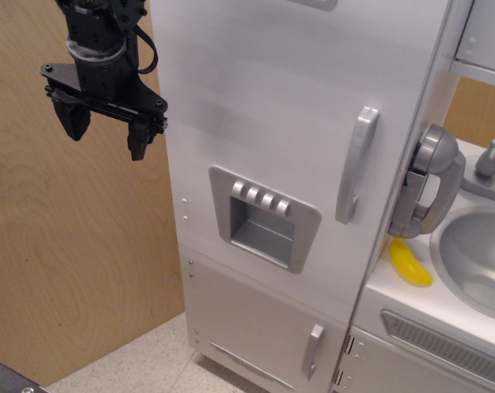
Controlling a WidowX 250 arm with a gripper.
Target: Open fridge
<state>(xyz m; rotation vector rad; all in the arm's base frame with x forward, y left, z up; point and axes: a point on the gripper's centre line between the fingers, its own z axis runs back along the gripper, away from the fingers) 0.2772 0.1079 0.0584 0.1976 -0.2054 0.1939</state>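
Note:
I should next grab the large upper door (272,106) by its long grey vertical handle (357,164). Then I can open the fridge.
The tall white toy fridge (272,123) fills the middle of the view. Its large upper door is shut, with a long silver vertical handle (356,164) on its right side and a grey four-button dispenser recess (263,217) lower down. My black gripper (105,131) hangs at the upper left, in front of the wooden wall, left of the fridge's left edge and apart from it. Its two fingers (75,121) point down, spread apart and empty.
A smaller lower white door with a short handle (313,350) sits under the fridge door. To the right are a grey toy phone (427,184), a yellow banana (411,264), a sink (480,262) and a cabinet with a vent grille (443,344). A wooden wall (67,262) stands on the left.

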